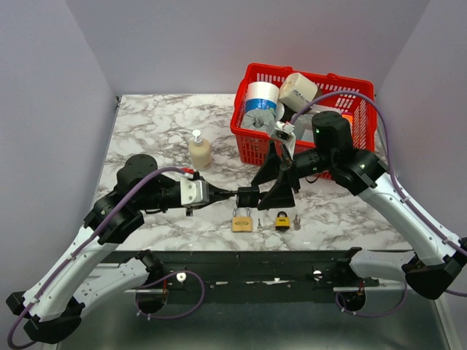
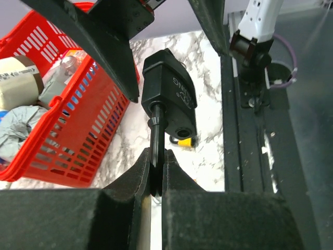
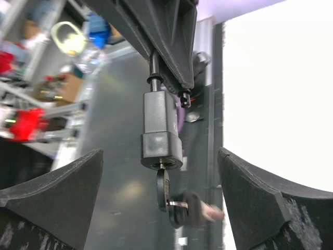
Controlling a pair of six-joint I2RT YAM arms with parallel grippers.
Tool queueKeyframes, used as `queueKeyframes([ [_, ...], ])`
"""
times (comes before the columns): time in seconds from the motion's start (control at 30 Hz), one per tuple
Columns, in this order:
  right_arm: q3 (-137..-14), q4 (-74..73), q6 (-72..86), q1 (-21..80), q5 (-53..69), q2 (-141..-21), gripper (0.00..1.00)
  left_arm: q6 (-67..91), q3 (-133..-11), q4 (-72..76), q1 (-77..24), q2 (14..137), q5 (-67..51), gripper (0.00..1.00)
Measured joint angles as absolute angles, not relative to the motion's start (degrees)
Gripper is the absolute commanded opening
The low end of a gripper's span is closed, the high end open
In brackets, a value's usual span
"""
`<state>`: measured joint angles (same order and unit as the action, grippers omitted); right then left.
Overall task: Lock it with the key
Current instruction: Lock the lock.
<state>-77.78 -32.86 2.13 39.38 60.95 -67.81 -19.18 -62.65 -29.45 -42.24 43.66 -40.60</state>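
Note:
I should grab the lock body [image 2: 170,95] next with my right gripper, by its sides near the keyhole. Then the shackle can be closed to lock.
My left gripper [image 1: 232,195] is shut on the shackle of a black padlock [image 1: 249,197] and holds it above the table. The left wrist view shows the shackle [image 2: 155,148] pinched between the pads and the lock body [image 2: 170,95] beyond. In the right wrist view the padlock [image 3: 161,133] hangs with a black key [image 3: 162,188] in its keyhole and a second key [image 3: 188,209] dangling from the ring. My right gripper [image 1: 279,177] is open, its fingers either side of the lock and keys, touching neither.
A brass padlock [image 1: 242,221] and a yellow-black padlock [image 1: 282,220] with small keys [image 1: 296,222] lie on the marble table near its front edge. A soap dispenser [image 1: 199,150] stands at the left. A red basket [image 1: 252,142] with tape rolls sits at the back right.

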Motion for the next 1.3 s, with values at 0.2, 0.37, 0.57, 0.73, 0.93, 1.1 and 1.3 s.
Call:
queueKeyframes([
  [0.2,-79.55,-35.62,-5.91,40.60,60.71,-68.03,0.95,-11.27,-62.67,-26.09,-42.24,43.90,-40.58,0.00],
  [0.37,-79.57,-37.26,-8.95,43.22,60.75,-69.80,0.89,-8.47,-62.67,-23.18,-42.24,43.83,-40.56,0.00],
  [0.57,-79.57,-36.60,-8.16,43.92,60.80,-71.75,0.62,-7.33,-62.67,-21.78,-42.24,43.83,-40.53,0.00],
  [0.73,-79.61,-34.00,-6.07,43.92,60.97,-71.85,0.49,-6.44,-62.15,-20.67,-42.24,43.59,-40.51,0.00],
  [0.93,-79.61,-32.67,-4.95,43.94,61.06,-71.77,0.22,-4.08,-60.77,-19.29,-42.22,42.92,-39.40,0.00],
  [1.1,-79.61,-32.40,-4.56,43.92,61.04,-71.57,0.01,-0.23,-60.01,-17.56,-42.22,42.92,-39.18,0.00],
  [1.3,-79.61,-32.40,-3.88,43.92,60.36,-71.11,0.01,3.40,-59.99,-17.21,-42.19,43.07,-39.24,0.34],
])
